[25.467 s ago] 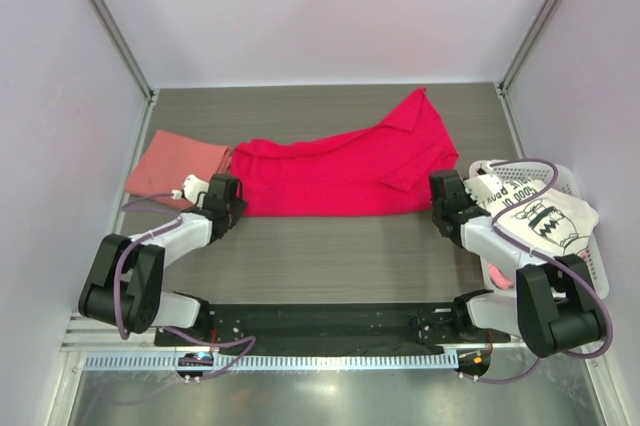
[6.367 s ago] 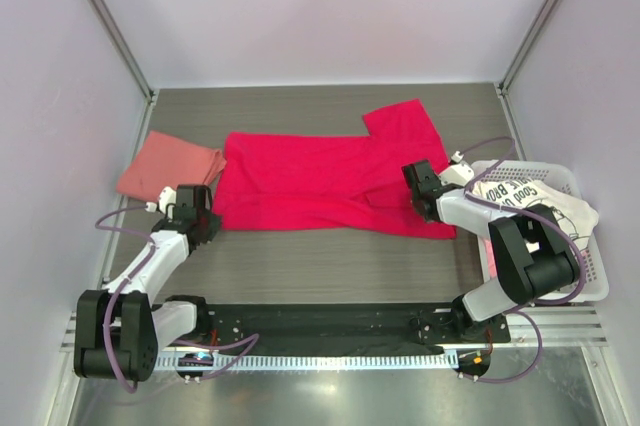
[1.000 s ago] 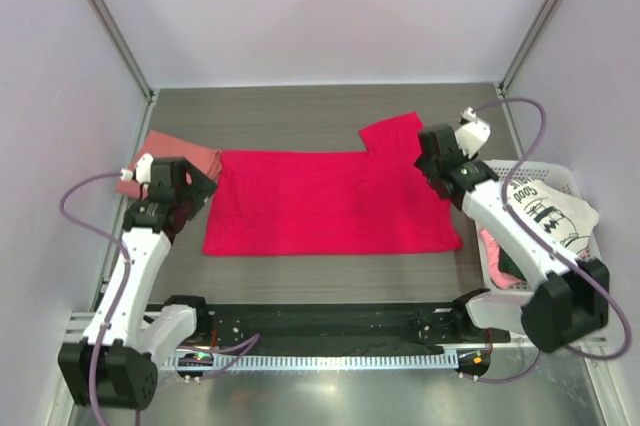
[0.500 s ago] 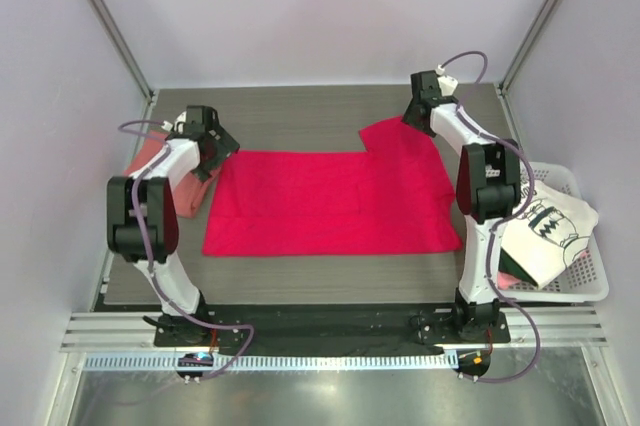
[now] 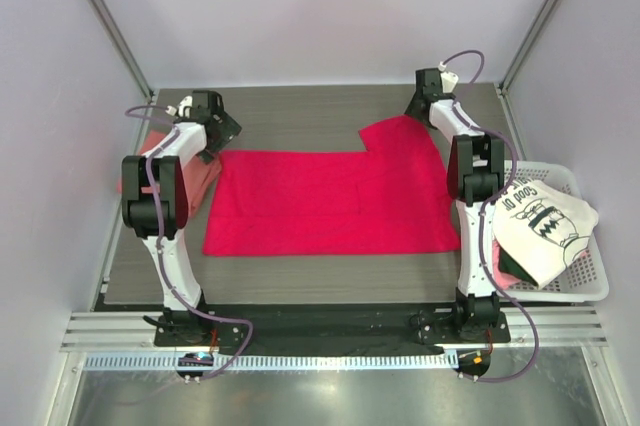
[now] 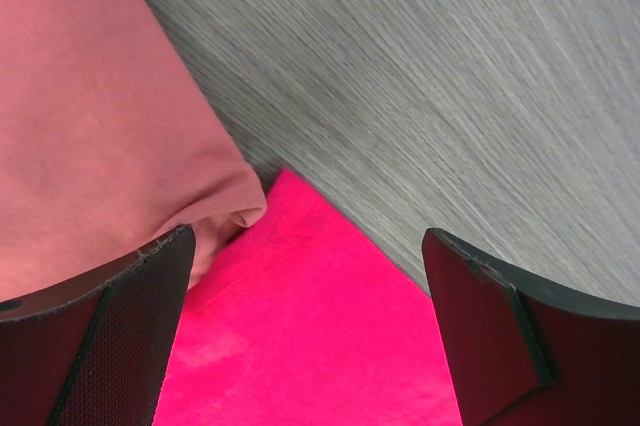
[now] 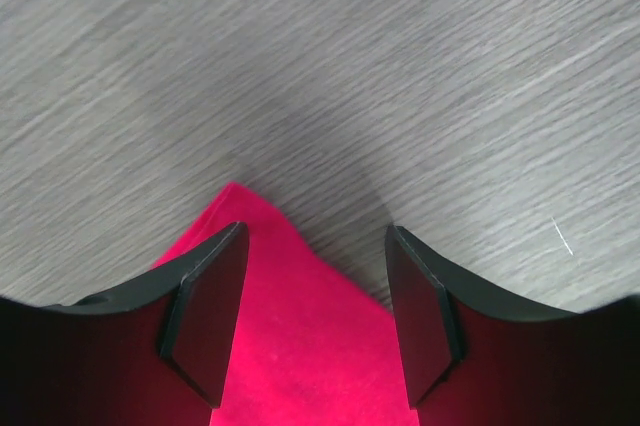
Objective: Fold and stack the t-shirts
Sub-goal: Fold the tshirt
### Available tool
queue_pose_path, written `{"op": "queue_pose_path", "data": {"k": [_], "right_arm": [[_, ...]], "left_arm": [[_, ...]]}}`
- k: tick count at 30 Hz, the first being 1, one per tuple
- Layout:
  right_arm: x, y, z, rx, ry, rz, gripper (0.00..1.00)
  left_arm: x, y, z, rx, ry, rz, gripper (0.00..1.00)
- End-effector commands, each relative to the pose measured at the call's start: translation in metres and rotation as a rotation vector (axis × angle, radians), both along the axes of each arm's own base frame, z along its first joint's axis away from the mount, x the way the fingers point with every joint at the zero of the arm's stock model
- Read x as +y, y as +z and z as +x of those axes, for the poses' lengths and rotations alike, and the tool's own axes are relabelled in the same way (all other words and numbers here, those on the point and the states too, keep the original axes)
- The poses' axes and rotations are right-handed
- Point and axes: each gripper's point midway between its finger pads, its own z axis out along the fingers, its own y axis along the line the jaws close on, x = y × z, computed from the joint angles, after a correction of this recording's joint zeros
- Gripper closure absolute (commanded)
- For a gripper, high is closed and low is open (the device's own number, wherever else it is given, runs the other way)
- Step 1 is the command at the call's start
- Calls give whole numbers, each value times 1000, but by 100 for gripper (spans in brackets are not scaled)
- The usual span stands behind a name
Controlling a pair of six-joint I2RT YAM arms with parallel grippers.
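Observation:
The t-shirt's far side is to be folded over its body, so the robot's right hand will next grab the crimson t-shirt's sleeve by its far tip [image 5: 411, 120] [image 7: 288, 271].
The crimson t-shirt [image 5: 330, 201] lies spread flat on the table, one sleeve sticking out at its far right. My left gripper [image 5: 222, 134] hovers open over its far left corner [image 6: 310, 346], the fingers well apart with nothing between them. Right beside that corner lies the folded salmon-pink t-shirt [image 6: 90, 126] [image 5: 205, 178], partly under the left arm. My right gripper [image 5: 416, 110] is open over the far tip of the sleeve [image 7: 300, 346], its fingertips [image 7: 212, 291] on either side of the cloth and not closed on it. The white printed t-shirt [image 5: 540, 221] lies in the basket.
A white plastic basket [image 5: 592, 288] stands at the right edge of the table. Both arms stretch far out from their bases at the near edge. Bare grey wood table [image 7: 400, 66] runs beyond the crimson shirt up to the back wall.
Both arms have swung out from beside the crimson shirt to its far corners. The right jaws have opened. The crimson shirt has moved towards the near edge of the table and lies flatter.

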Motion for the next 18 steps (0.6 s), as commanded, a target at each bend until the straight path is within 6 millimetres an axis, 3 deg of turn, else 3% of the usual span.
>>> {"op": "queue_pose_path", "data": {"k": [1, 8, 11, 13, 18], "right_arm": [[7, 10, 16, -60, 31, 18, 37], [15, 0, 20, -49, 65, 38, 39], [18, -1, 24, -56, 78, 52, 39], [21, -3, 26, -55, 89, 60, 39], [22, -14, 28, -42, 101, 65, 46]], "left_arm": [[13, 11, 2, -22, -1, 83, 4], [25, -18, 4, 44, 22, 73, 3], [72, -28, -3, 79, 136, 46, 3], [82, -32, -8, 75, 171, 7, 4], [78, -11, -2, 7, 150, 41, 5]]}}
